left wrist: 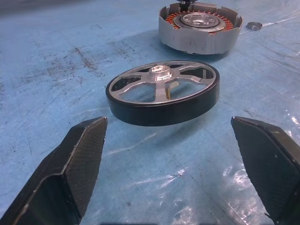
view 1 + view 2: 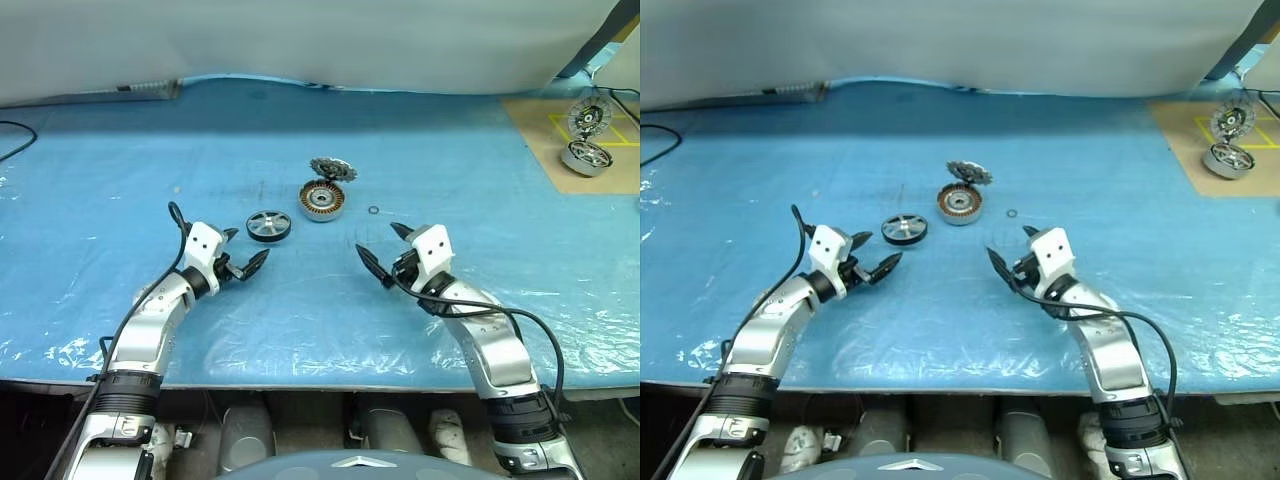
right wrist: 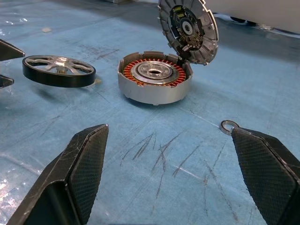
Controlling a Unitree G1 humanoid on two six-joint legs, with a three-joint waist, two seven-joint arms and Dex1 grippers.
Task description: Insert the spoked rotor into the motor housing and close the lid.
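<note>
The right gripper grips the motor housing by its rim [image 2: 341, 200] next, to pull the housing closer to the robot.
The spoked rotor [image 2: 269, 225], a flat wheel with a black rim and silver spokes, lies on the blue sheet. Just right of it and a little farther back stands the motor housing [image 2: 322, 201], its copper windings ringing a central hole. The toothed silver lid [image 2: 333, 169] stands tilted up at the housing's far edge, its dark inner face showing [image 3: 188, 29]. My left gripper [image 2: 248, 246] is open, just short of the rotor [image 1: 163, 91] and pointed at it, nothing between its fingers. My right gripper [image 2: 378, 242] is open and empty, nearer than the housing [image 3: 154, 77] and to its right.
A small metal ring [image 2: 373, 210] lies on the sheet right of the housing. At the back right, a brown board [image 2: 540, 130] carries a silver ring part [image 2: 587, 156] and a round disc part [image 2: 588, 118]. The table's front edge runs under my arms.
</note>
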